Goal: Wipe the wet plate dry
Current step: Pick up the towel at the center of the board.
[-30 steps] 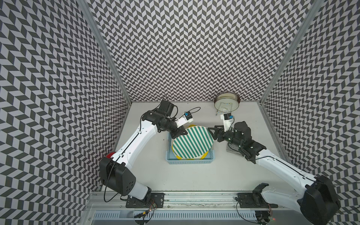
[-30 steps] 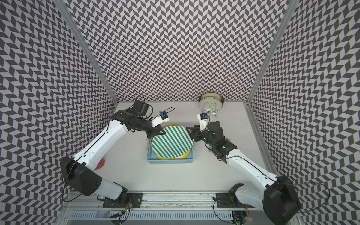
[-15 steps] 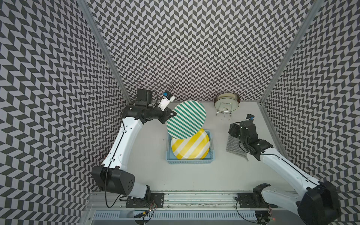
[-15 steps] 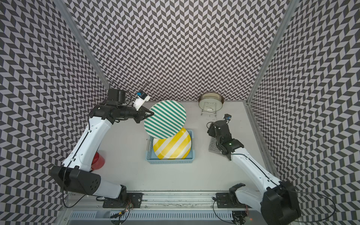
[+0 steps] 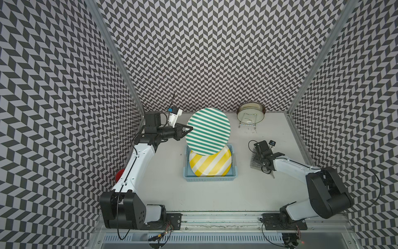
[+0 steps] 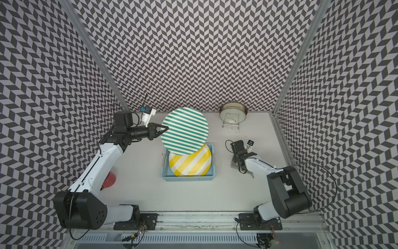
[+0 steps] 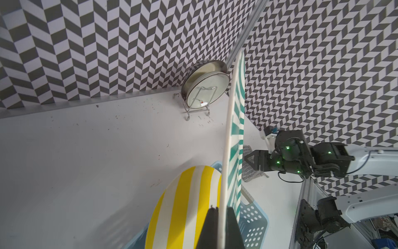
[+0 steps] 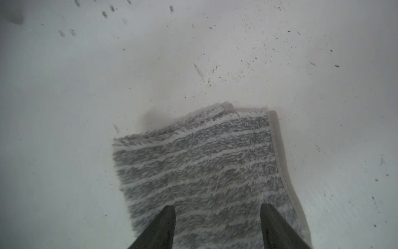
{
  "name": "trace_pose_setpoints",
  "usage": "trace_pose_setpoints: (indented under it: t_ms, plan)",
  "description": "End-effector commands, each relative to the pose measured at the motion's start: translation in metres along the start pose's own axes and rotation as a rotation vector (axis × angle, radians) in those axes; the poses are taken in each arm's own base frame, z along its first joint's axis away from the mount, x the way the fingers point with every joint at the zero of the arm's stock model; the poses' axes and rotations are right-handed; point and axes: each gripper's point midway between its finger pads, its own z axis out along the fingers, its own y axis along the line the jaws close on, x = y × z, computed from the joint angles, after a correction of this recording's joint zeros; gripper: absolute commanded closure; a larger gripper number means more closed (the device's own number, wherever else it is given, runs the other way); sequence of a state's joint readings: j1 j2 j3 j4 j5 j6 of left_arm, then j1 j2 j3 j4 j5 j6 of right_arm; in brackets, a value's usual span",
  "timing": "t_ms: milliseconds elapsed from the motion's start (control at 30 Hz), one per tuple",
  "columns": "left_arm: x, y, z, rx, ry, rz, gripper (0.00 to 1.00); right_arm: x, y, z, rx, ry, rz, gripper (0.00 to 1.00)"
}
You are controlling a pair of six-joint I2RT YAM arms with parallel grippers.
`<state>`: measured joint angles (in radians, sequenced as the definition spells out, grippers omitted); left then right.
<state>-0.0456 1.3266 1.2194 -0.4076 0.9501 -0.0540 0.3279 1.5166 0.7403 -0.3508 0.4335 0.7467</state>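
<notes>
Next, my right gripper takes hold of the grey striped towel (image 5: 254,162) across its middle, so cloth stays free beyond the gripper's fingers to wipe the plate.
The green-striped plate (image 5: 207,131) (image 6: 184,131) hangs raised and tilted over the back of the blue basket (image 5: 234,175). My left gripper (image 5: 189,129) (image 7: 221,210) is shut on its left rim, and the plate (image 7: 235,133) shows edge-on in the left wrist view. A grey striped towel (image 5: 254,162) (image 8: 204,163) lies flat on the table to the right of the basket. My right gripper (image 8: 216,207) stands open just above it, one finger on each side of the towel's middle. Whether the fingers touch the towel I cannot tell.
A yellow-striped plate (image 5: 210,162) (image 7: 183,204) leans in the basket below the raised plate. A wire stand with a metal-rimmed dish (image 5: 251,113) (image 7: 204,86) stands at the back right. A red object (image 6: 109,180) sits by the left arm. Patterned walls close three sides.
My left gripper lifted the green-striped plate off the yellow one, up and back. My right gripper left the plate's right edge and moved right, down over the towel.
</notes>
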Motion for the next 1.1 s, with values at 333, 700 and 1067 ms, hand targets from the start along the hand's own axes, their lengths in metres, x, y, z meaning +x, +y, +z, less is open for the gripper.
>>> trace_pose_setpoints:
  t_ms: [333, 700, 1067]
  plan:
    - [-0.028, -0.025, -0.011, 0.055, -0.071, 0.132, 1.00, 0.000, -0.005, 0.011, -0.006, -0.015, 0.086, 1.00]
    - [-0.023, -0.004, -0.003, -0.017, -0.085, 0.050, 1.00, -0.119, 0.054, -0.202, -0.771, -0.561, 0.045, 1.00]
    - [-0.004, -0.030, 0.017, 0.109, -0.019, 0.047, 1.00, -0.099, 0.191, -0.363, -1.245, -0.593, -0.290, 1.00]
